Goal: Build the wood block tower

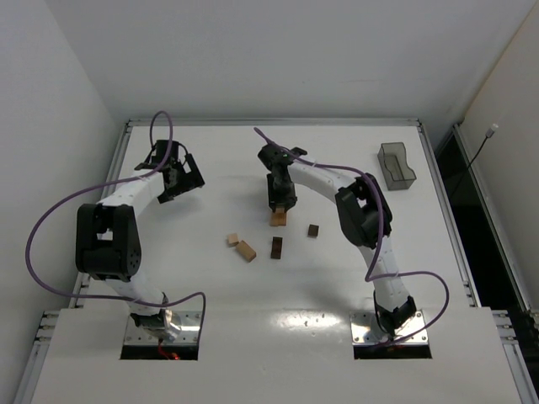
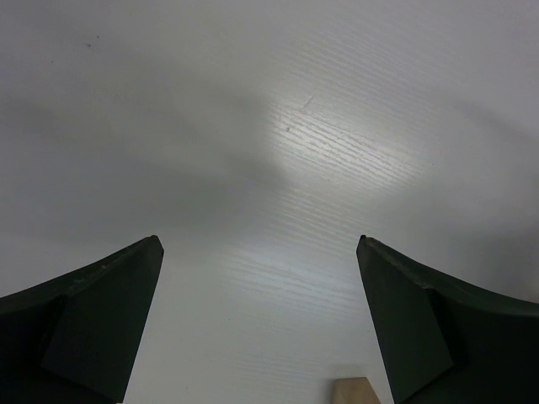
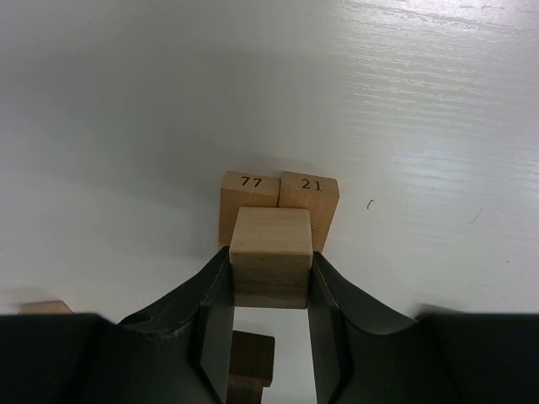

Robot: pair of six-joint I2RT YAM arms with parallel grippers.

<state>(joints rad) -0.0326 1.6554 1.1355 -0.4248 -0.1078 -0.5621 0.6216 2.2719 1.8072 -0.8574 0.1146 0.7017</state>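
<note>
The light tan cube straddles the seam of both tan blocks and would land on both, so my right gripper should open its fingers.
My right gripper (image 3: 269,268) is shut on a light tan cube (image 3: 271,252). It holds the cube over the seam of two tan blocks marked 77 (image 3: 249,196) and 21 (image 3: 312,195), which lie side by side on the table; I cannot tell whether it touches them. In the top view this group (image 1: 278,219) is at mid-table under the right gripper (image 1: 280,204). A dark oblong (image 1: 277,247), a dark cube (image 1: 312,230), a small tan block (image 1: 233,239) and a tan oblong (image 1: 246,251) lie loose nearby. My left gripper (image 1: 181,175) is open and empty at the far left.
A translucent grey bin (image 1: 396,166) stands at the far right. In the left wrist view the open gripper (image 2: 257,244) hangs over bare white table, with a tan block corner (image 2: 354,392) at the bottom edge. A dark block (image 3: 251,360) shows below the right fingers.
</note>
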